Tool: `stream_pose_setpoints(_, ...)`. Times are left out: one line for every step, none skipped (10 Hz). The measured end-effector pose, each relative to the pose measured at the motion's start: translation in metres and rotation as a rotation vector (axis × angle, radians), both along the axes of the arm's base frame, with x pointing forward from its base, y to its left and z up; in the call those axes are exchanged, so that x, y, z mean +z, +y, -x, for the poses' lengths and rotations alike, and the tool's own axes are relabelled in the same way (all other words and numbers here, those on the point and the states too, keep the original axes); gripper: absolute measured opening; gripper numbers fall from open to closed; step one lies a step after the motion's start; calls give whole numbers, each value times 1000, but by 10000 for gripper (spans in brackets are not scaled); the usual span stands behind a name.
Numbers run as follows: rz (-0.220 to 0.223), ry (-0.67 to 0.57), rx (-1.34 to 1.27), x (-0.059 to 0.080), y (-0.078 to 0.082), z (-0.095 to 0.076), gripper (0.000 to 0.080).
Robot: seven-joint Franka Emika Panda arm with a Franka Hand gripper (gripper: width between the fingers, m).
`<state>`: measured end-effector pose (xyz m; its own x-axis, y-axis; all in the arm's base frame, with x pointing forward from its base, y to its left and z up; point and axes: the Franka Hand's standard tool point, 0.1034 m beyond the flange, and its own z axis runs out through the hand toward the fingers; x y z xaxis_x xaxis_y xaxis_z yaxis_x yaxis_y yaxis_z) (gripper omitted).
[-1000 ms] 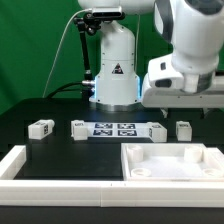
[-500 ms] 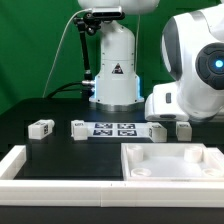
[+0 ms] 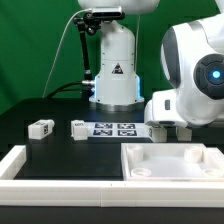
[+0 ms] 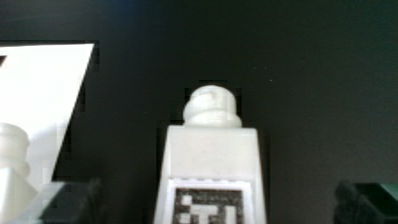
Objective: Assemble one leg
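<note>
My gripper's open fingers are on either side of the leg's body in the wrist view, so it is now time to close on the white leg's tagged body (image 4: 212, 170).
In the wrist view one leg (image 4: 214, 150), a small white blocky peg with a tag on its face, lies on the black table between my gripper's (image 4: 222, 203) two dark fingertips (image 4: 71, 205). The jaws are open, with a gap on each side of the leg. In the exterior view my gripper (image 3: 172, 127) is low over the table at the right end of the row and partly hides that leg. Two more legs (image 3: 41, 128) (image 3: 78, 128) lie at the exterior view's left. Another leg (image 3: 154, 130) shows just beside the gripper.
The marker board (image 3: 113, 128) lies between the legs. A large white square tray-like part (image 3: 170, 160) sits in front of the gripper. A white frame (image 3: 20, 165) borders the table's front left. The robot base (image 3: 113, 60) stands behind.
The arm has turned and come down. The gripper has dropped to table level over the rightmost leg, which is now partly hidden in the exterior view.
</note>
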<state>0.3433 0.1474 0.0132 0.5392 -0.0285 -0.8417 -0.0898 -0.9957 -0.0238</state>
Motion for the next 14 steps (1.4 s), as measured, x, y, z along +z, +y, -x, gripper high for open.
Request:
stream_pose_setpoints(1,-3,-2,-1,-1,0,649)
stream_pose_setpoints(2,-3,-3,-2,-2,1,649)
stream_pose_setpoints(3,-3,-2,-2,-2,1,618)
stream_pose_setpoints(2,-3,-2,-2,-2,1,618)
stream_pose_setpoints(2,-3,-2,-2,-2,1,437)
stream_pose_setpoints(2,-3,-2,-2,-2,1,287)
stream_pose_setpoints(2,-3,-2,-2,-2,1,287)
stream_pose_setpoints(2,-3,-2,-2,-2,1,288)
stream_pose_setpoints(2,-3,-2,-2,-2,1,288)
stream_pose_setpoints(2,-3,-2,-2,-2,1,288)
stream_pose_setpoints(2,-3,-2,-2,-2,1,288)
stream_pose_setpoints(2,1,-2,-1,-2,1,288)
stream_pose_setpoints(1,19,-3,12,-6,-6,289)
stream_pose_setpoints(-1,23,-3,30,-8,-15,289)
